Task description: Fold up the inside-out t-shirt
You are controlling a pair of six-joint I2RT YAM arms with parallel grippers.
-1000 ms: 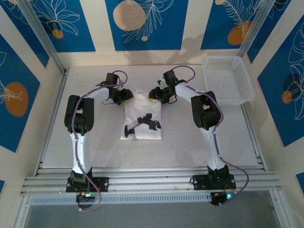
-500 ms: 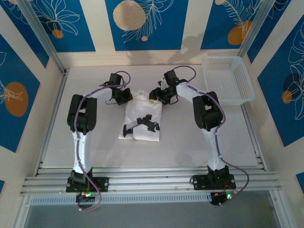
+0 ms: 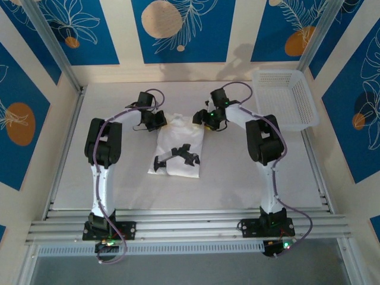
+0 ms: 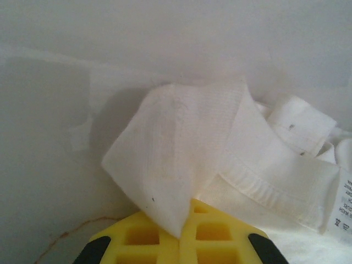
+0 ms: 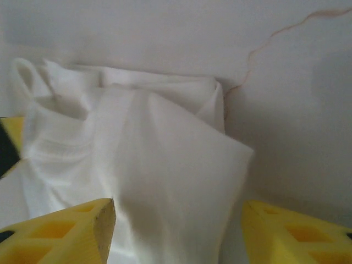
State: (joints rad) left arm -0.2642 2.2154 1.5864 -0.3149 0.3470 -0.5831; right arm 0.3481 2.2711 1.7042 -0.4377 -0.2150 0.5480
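My right gripper grabs the t-shirt by its raised peak at the far corner next, opposite my left gripper, so that the t-shirt folds evenly.
The inside-out t-shirt lies folded into a narrow white stack at the table's middle, with a black print showing on its near half. My left gripper is at its far left corner, and its yellow pads are shut on a fold of the hemmed cloth. A printed tag shows at the right edge of that view. My right gripper is at the far right corner. Its yellow fingers stand open, and a raised peak of the fabric rises between them, untouched by either pad.
A white lattice basket stands at the back right of the table. Bare grey table surface lies around the shirt, and metal rails run along the near edge.
My left gripper has shut on the shirt's far left corner. My right gripper has opened wider and shifted slightly right. The shirt's near end has slid a little left.
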